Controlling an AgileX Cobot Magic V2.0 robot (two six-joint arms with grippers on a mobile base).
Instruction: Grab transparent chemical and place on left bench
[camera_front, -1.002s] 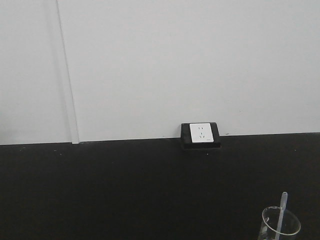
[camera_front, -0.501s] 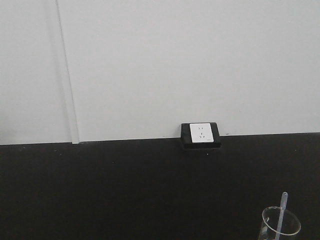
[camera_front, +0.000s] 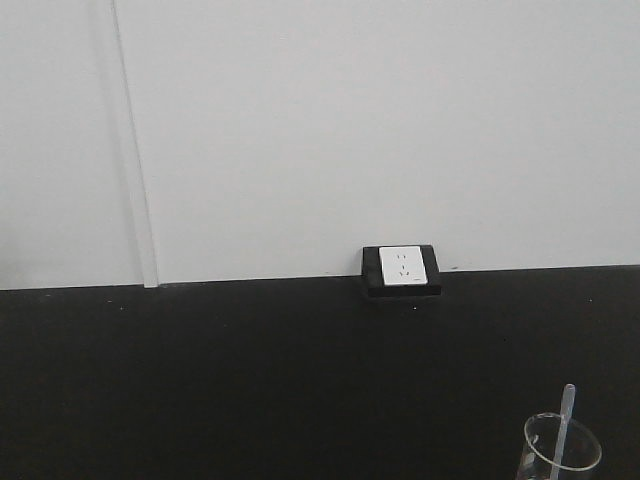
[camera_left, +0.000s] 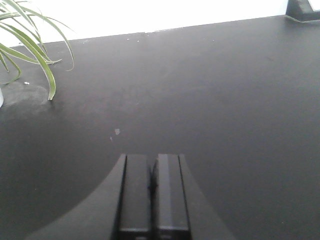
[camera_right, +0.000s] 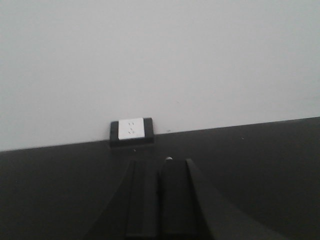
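Observation:
My right gripper should grab the transparent stirring rod by its upper stem (camera_front: 566, 412) next, to carry it from the beaker (camera_front: 560, 448) to the left bench.
A thin colourless stirring rod stands tilted in a clear glass beaker (camera_front: 560, 455) at the bottom right of the front view, its stem rising above the rim. Neither gripper shows in that view. In the left wrist view my left gripper (camera_left: 153, 162) is shut with nothing between its fingers, low over bare black worktop (camera_left: 200, 90). In the right wrist view my right gripper (camera_right: 159, 167) is also shut and holds nothing, pointing toward the wall socket (camera_right: 131, 129). The left bench is in view.
A white wall socket (camera_front: 402, 267) in a black frame sits where the black worktop (camera_front: 250, 380) meets the white wall. Green plant leaves (camera_left: 30, 40) hang at the upper left of the left wrist view. A vertical wall strip (camera_front: 135, 150) runs down the left.

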